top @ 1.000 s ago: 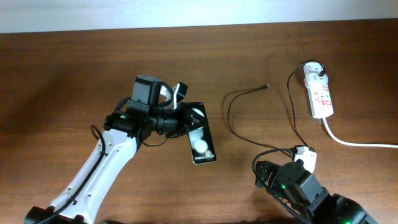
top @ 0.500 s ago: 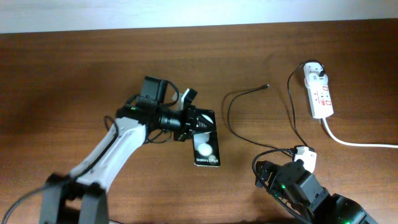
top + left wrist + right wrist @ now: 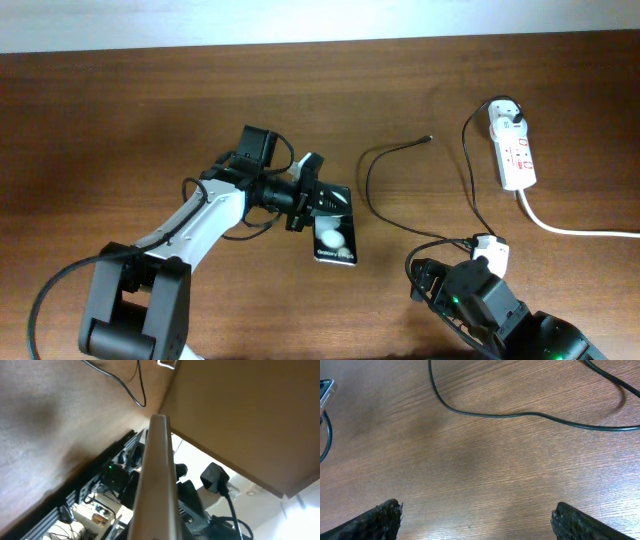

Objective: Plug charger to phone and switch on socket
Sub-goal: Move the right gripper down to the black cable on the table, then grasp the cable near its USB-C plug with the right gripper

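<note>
I should next grab the charger's black cable just behind its plug [image 3: 416,143] with my right gripper. The tip of the plug then stays free to go into the phone [image 3: 335,236].
The black phone [image 3: 335,236] shows round white shapes on its face at table centre. My left gripper [image 3: 308,197] is shut on its upper end. In the left wrist view the phone [image 3: 157,475] appears edge-on between the jaws. The charger's thin black cable [image 3: 368,180] loops right of the phone, its plug tip [image 3: 429,139] lying free on the wood. The cable also crosses the right wrist view [image 3: 520,414]. The white socket strip [image 3: 513,150] lies at the far right with a white plug in it. My right gripper [image 3: 480,522] is open and empty above bare wood, near the front edge.
A thick white cord [image 3: 570,228] runs from the socket off the right edge. A small white part [image 3: 490,248] sits by the right arm [image 3: 485,305], where the black cable loops meet. The wooden table [image 3: 120,120] ends at a pale wall at the back.
My left gripper has carried the phone to the right, toward the cable loop, and the arm has swung with it. The right arm, cable and socket have not moved.
</note>
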You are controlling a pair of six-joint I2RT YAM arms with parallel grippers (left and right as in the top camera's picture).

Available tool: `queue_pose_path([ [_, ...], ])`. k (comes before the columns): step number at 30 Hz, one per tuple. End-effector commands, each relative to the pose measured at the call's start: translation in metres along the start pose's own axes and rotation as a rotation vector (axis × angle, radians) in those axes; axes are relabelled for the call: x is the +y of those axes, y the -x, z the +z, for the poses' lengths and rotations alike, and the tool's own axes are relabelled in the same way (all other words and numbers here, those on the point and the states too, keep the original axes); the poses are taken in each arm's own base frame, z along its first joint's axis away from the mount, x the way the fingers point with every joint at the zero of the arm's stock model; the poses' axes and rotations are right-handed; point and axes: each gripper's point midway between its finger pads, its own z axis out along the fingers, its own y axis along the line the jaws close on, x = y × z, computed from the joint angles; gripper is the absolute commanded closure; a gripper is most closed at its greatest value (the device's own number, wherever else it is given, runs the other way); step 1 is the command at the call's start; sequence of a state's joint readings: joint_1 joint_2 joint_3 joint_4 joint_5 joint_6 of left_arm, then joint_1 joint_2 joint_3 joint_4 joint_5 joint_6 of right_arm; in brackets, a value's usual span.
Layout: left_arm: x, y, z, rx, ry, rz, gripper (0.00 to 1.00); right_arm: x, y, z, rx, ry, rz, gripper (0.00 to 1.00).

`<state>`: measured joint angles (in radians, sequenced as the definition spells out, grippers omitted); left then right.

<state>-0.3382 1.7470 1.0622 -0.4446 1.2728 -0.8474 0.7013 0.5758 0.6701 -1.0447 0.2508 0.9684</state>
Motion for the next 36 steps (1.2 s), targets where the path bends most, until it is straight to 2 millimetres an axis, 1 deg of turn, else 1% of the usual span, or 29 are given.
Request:
queue_pose_path([
  [1, -0.015, -0.007, -0.002, 0.050, -0.050, -0.043, 1.00, -0.001, 0.003, -0.001, -0.021, -0.005, -0.005, 0.01],
  [6, -0.020, -0.013, -0.002, 0.088, -0.079, -0.063, 1.00, -0.001, 0.003, -0.001, -0.021, -0.005, -0.005, 0.01],
  [8, -0.020, -0.009, -0.009, 0.072, -0.087, -0.093, 1.00, -0.001, 0.003, -0.001, -0.021, -0.005, -0.005, 0.01],
  [9, -0.020, -0.004, -0.016, 0.053, -0.095, -0.121, 1.00, -0.001, 0.003, -0.001, -0.021, -0.005, -0.005, 0.01],
  [11, -0.020, 0.001, -0.022, 0.034, -0.104, -0.125, 1.00, -0.001, 0.003, -0.001, -0.021, -0.005, -0.005, 0.01],
  [14, -0.020, 0.001, -0.023, 0.033, -0.105, -0.125, 1.00, 0.002, 0.005, -0.001, -0.027, 0.006, -0.001, 0.01],
  [18, -0.020, 0.001, -0.023, 0.032, -0.105, -0.125, 1.00, 0.006, 0.000, -0.001, 0.002, 0.028, -0.001, 0.01],
  [19, -0.020, 0.001, -0.023, 0.031, -0.105, -0.125, 1.00, 0.008, 0.003, -0.001, -0.010, 0.037, 0.002, 0.01],
  [22, -0.019, 0.012, -0.036, -0.017, -0.116, -0.120, 1.00, 0.021, 0.029, -0.002, -0.133, 0.068, 0.032, 0.01],
  [24, -0.014, 0.023, -0.046, -0.072, -0.106, -0.129, 1.00, 0.032, 0.035, 0.006, -0.136, 0.070, 0.036, 0.01],
  [26, -0.014, 0.026, -0.051, -0.088, -0.110, -0.131, 1.00, 0.043, 0.038, 0.024, -0.078, -0.020, 0.066, 0.02],
  [27, -0.011, 0.028, -0.051, -0.103, -0.099, -0.132, 1.00, 0.051, 0.047, 0.031, -0.064, -0.061, 0.072, 0.04],
  [29, -0.008, 0.032, -0.051, -0.129, -0.079, -0.135, 1.00, 0.063, 0.077, 0.049, -0.041, -0.159, 0.117, 0.10],
  [30, -0.008, 0.032, -0.051, -0.129, -0.079, -0.134, 1.00, 0.068, 0.098, 0.062, -0.026, -0.193, 0.167, 0.16],
  [31, -0.008, 0.032, -0.051, -0.129, -0.079, -0.134, 1.00, 0.068, 0.113, 0.073, -0.017, -0.211, 0.220, 0.18],
  [32, -0.008, 0.032, -0.051, -0.129, -0.078, -0.127, 1.00, 0.061, 0.126, 0.089, -0.010, -0.243, 0.305, 0.18],
  [33, -0.008, 0.032, -0.051, -0.129, -0.078, -0.127, 1.00, 0.058, 0.136, 0.110, 0.012, -0.228, 0.360, 0.19],
  [34, -0.008, 0.032, -0.051, -0.129, -0.078, -0.127, 1.00, 0.054, 0.144, 0.135, 0.039, -0.202, 0.412, 0.22],
  [36, -0.008, 0.032, -0.051, -0.129, -0.078, -0.127, 1.00, 0.043, 0.152, 0.175, 0.061, -0.188, 0.470, 0.26],
])
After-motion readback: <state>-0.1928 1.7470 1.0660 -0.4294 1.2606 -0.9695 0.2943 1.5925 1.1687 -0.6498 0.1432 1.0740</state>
